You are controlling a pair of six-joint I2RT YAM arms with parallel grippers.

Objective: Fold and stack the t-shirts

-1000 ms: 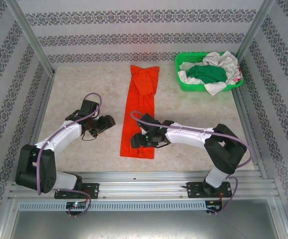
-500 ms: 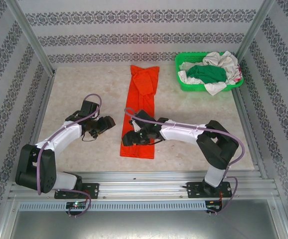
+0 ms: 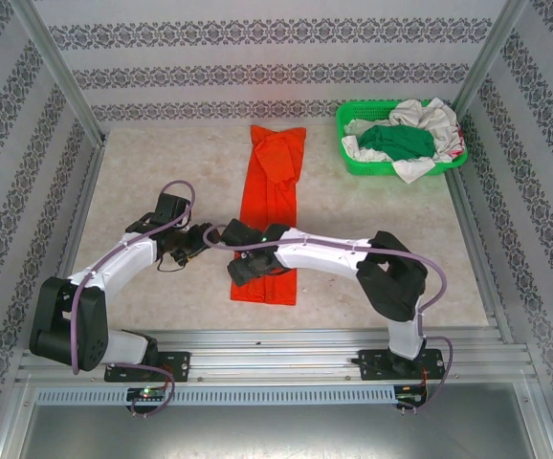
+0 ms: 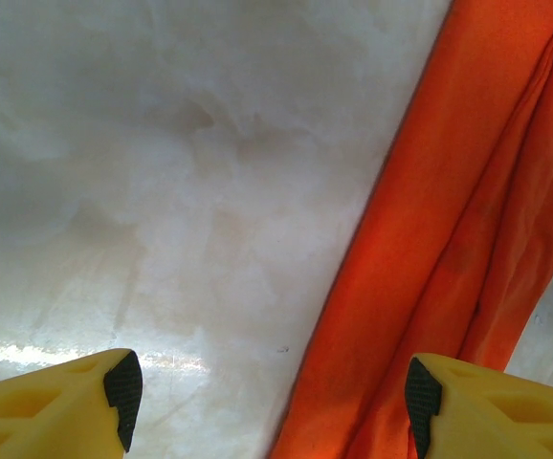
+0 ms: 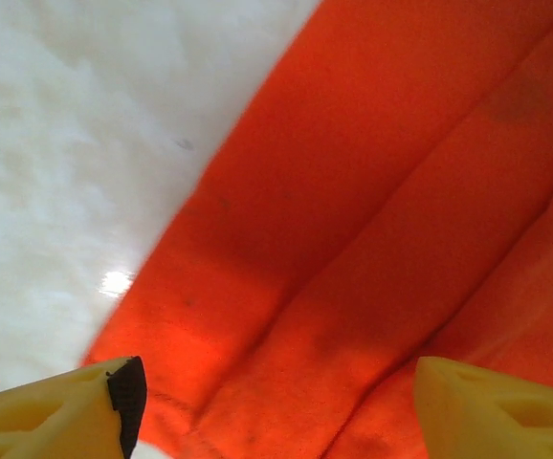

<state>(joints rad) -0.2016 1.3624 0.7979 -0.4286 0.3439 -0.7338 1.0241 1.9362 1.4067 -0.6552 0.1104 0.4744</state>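
The orange-red t-shirt needs to be folded toward its far end, so my right gripper will next grab the middle of its near hem [image 3: 263,299] [image 5: 196,438].
An orange-red t-shirt [image 3: 275,191], folded lengthwise into a long strip, lies in the middle of the table, with a sleeve bunched on its far end. My right gripper [image 3: 240,272] hovers open over the strip's near left corner. In the right wrist view the orange cloth [image 5: 372,210] spreads under the open right gripper [image 5: 276,406], nothing between its fingers. My left gripper [image 3: 203,237] stands open just left of the strip. In the left wrist view the left gripper [image 4: 272,392] straddles the shirt's left edge [image 4: 449,249] above it.
A green lattice basket [image 3: 353,161] at the back right holds a dark green t-shirt [image 3: 397,141] and white cloth [image 3: 430,120]. Bare marble tabletop [image 3: 152,172] lies left of the strip, and more [image 3: 382,210] to its right. Patterned walls and metal posts enclose the table.
The right arm has swung left across the near end of the orange shirt to its left corner, and its jaws have widened. The left arm has stayed put.
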